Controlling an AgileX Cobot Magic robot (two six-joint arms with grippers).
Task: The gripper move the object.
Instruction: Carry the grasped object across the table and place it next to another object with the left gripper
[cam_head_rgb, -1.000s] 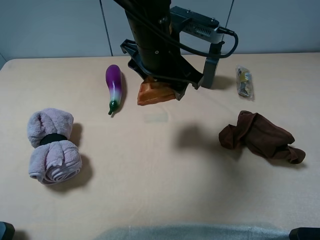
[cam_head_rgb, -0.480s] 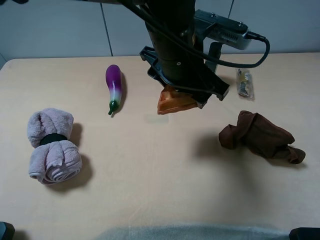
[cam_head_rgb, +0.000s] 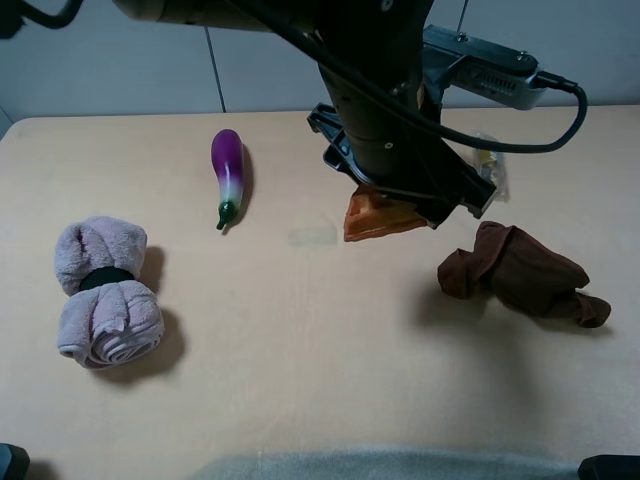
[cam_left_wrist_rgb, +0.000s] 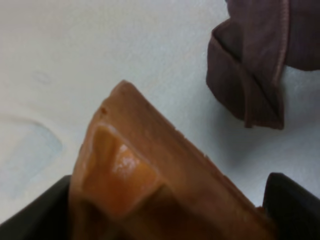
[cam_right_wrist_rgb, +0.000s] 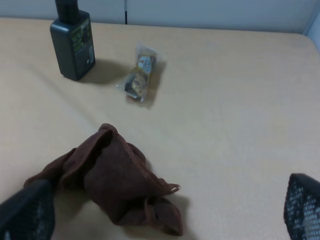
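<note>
The waffle wedge (cam_head_rgb: 378, 218) (cam_left_wrist_rgb: 140, 175) stays in my left gripper for now: the wedge hangs above the table and would drop if I opened it now. I should lower the wedge about 14 cm first, then let go.
My left gripper (cam_head_rgb: 388, 212) reaches across the middle of the table in the exterior view and is shut on an orange-brown wedge-shaped object (cam_head_rgb: 378, 218), held well above the surface. In the left wrist view the object (cam_left_wrist_rgb: 150, 170) fills the space between the two dark fingers (cam_left_wrist_rgb: 292, 205). A crumpled brown cloth (cam_head_rgb: 520, 272) lies just right of it and also shows in the left wrist view (cam_left_wrist_rgb: 260, 65). My right gripper (cam_right_wrist_rgb: 162, 212) is open and empty, with its fingertips at the picture's lower corners and the brown cloth (cam_right_wrist_rgb: 110, 180) in front of it.
A purple eggplant (cam_head_rgb: 228, 175) lies at the back left. A rolled pink-grey towel (cam_head_rgb: 105, 290) sits at the left. A snack packet (cam_right_wrist_rgb: 141, 72) and a black bottle (cam_right_wrist_rgb: 73, 40) stand at the back right, behind the cloth.
My left arm has carried the orange-brown object to the right, from near the eggplant to beside the brown cloth. Nothing else has moved.
</note>
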